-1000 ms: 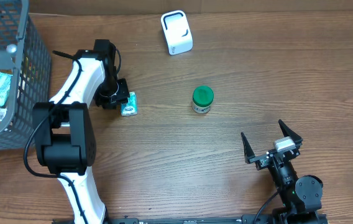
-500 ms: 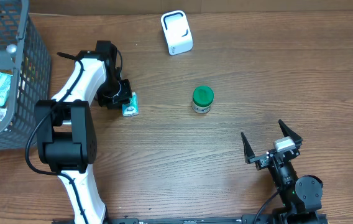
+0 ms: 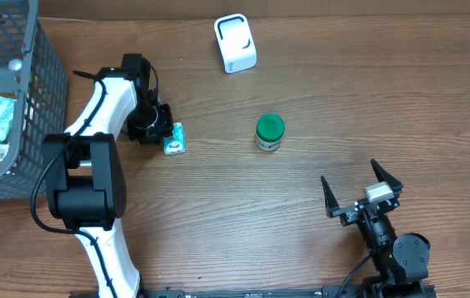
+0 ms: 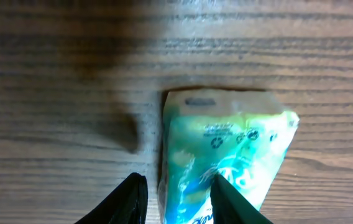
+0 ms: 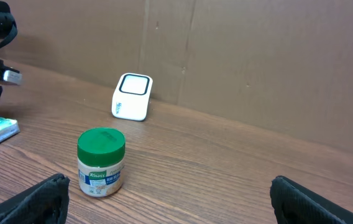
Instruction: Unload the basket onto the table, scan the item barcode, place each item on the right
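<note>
The left gripper should pinch the packet by its near side edge. Most of the packet then stays uncovered, so its barcode can be scanned.
The item, a teal and white packet (image 3: 173, 139), lies flat on the wooden table just right of my left gripper (image 3: 160, 132). In the left wrist view the packet (image 4: 226, 137) fills the middle. My left gripper (image 4: 178, 202) straddles the packet's left edge. One finger stands beside the packet with a gap, and the other lies over the packet's face. The jaws are partly open and clamp nothing. The white scanner (image 3: 235, 43) stands at the back. My right gripper (image 3: 348, 170) rests wide open and empty at the front right.
A jar with a green lid (image 3: 270, 132) stands mid-table and shows in the right wrist view (image 5: 101, 162), with the scanner (image 5: 132, 96) behind it. A grey wire basket (image 3: 49, 83) holding packets stands at the left edge.
My left arm has shifted very slightly over the packet, which stays about where it was. The right arm has not moved.
</note>
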You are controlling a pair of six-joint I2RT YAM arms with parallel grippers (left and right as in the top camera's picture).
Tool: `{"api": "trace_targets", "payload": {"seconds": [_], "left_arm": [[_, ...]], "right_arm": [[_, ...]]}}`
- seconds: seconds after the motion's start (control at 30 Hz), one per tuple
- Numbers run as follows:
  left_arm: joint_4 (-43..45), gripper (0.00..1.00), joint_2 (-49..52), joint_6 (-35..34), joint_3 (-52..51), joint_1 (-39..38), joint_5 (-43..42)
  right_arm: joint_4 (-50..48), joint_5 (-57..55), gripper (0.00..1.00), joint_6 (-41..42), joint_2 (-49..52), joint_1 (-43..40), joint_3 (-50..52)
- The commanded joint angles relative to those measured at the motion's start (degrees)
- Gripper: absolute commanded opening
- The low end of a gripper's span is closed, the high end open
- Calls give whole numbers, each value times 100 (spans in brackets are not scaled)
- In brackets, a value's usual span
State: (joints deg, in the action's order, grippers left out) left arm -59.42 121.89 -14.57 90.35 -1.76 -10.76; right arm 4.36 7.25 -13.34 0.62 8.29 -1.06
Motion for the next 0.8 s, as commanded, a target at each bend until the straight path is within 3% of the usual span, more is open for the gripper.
{"api": "trace_targets", "payload": {"seconds": [0.0, 0.17, 0.27, 0.37, 0.63, 0.77], "left_arm": [[225, 37, -199, 127, -166, -13, -72], [636, 36, -199, 96, -579, -15, -136], [933, 31, -199, 81, -885, -15, -133], [979, 5, -201, 85, -938, -9, -131], [83, 5, -544, 157, 328, 146, -35], [-503, 4, -780, 321, 1021, -70, 595]], "right_arm": [[-20, 11, 100, -2, -46, 11, 61], [-20, 11, 100, -2, -46, 11, 61], [-20, 11, 100, -2, -46, 11, 61], [-20, 11, 100, -2, -46, 11, 61], [-20, 11, 100, -2, -46, 11, 61], [-20, 11, 100, -2, -46, 11, 61]]}}
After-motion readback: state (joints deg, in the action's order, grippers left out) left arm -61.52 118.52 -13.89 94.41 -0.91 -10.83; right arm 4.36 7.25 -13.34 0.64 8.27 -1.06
